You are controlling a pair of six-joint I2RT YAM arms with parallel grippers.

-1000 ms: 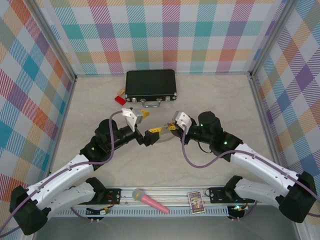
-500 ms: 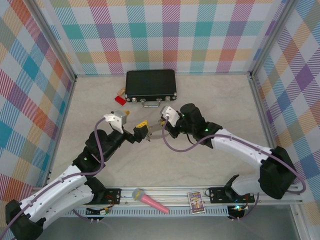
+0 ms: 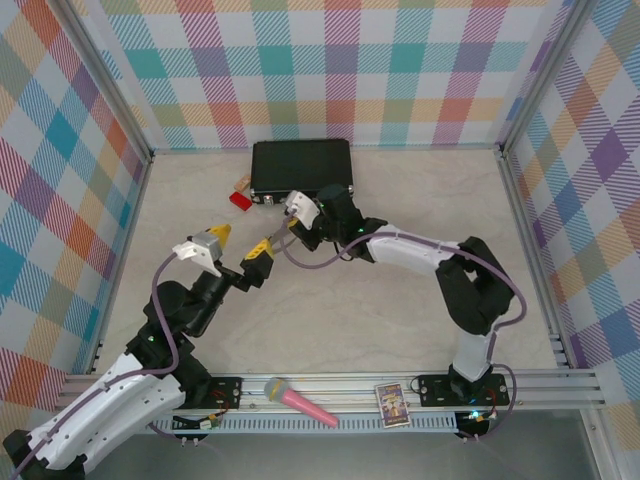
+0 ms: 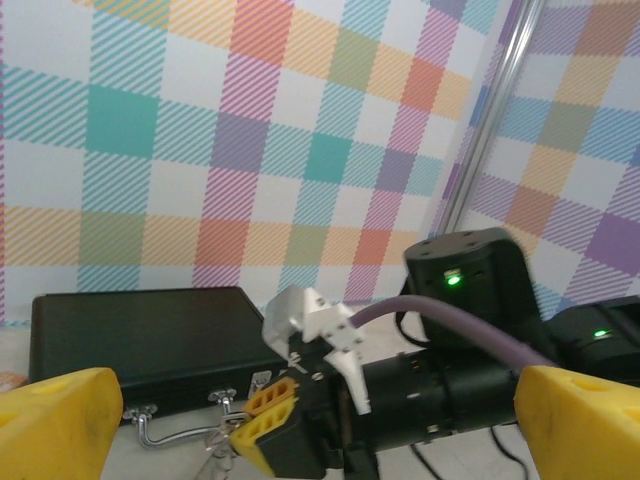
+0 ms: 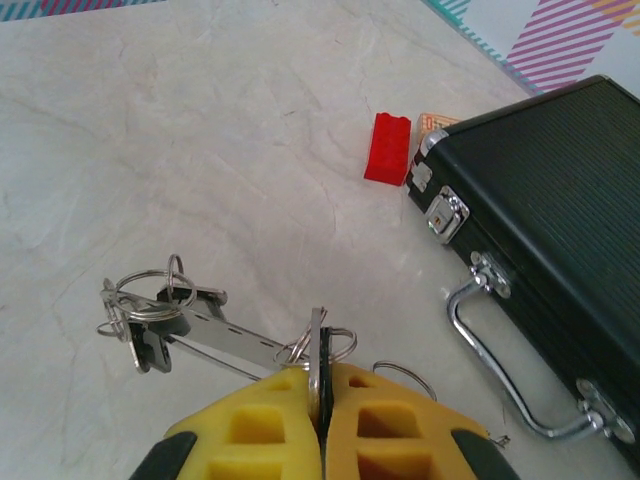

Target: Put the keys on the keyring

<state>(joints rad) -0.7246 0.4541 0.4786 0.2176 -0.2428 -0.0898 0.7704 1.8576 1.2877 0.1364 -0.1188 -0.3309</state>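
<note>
I will keep holding the keyring [image 5: 235, 337] with my right gripper for now, and should lower it about 5 cm and move it back about 4 cm toward my base before letting go. The keyring is edge-on above the table, close to the case handle, and would come down beside that handle.
My right gripper [image 5: 320, 405] is shut edge-on on the keyring [image 5: 235, 337], a flat grey metal band with small loops that runs out to the left just above the table. Black-headed keys [image 5: 157, 345] bunch at its far end among small rings. In the top view the right gripper [image 3: 288, 228] hovers just in front of the black case [image 3: 300, 167]. My left gripper [image 3: 243, 247] sits close to its left, facing it. In the left wrist view the left gripper [image 4: 320, 435] is wide open, with yellow fingers [image 4: 55, 425] at both edges and the right gripper's fingers [image 4: 265, 425] ahead.
A red block [image 3: 240, 200] and a small tan piece lie left of the case; the red block [image 5: 386, 148] is near the case's latch. The case handle [image 5: 500, 375] sticks out toward the grippers. A pink microphone [image 3: 300, 402] and a card [image 3: 392, 405] lie on the front rail.
Both grippers have moved left, the right one also back toward the black case, staying close together. The right gripper carried the keyring along; the right arm is now stretched far across.
</note>
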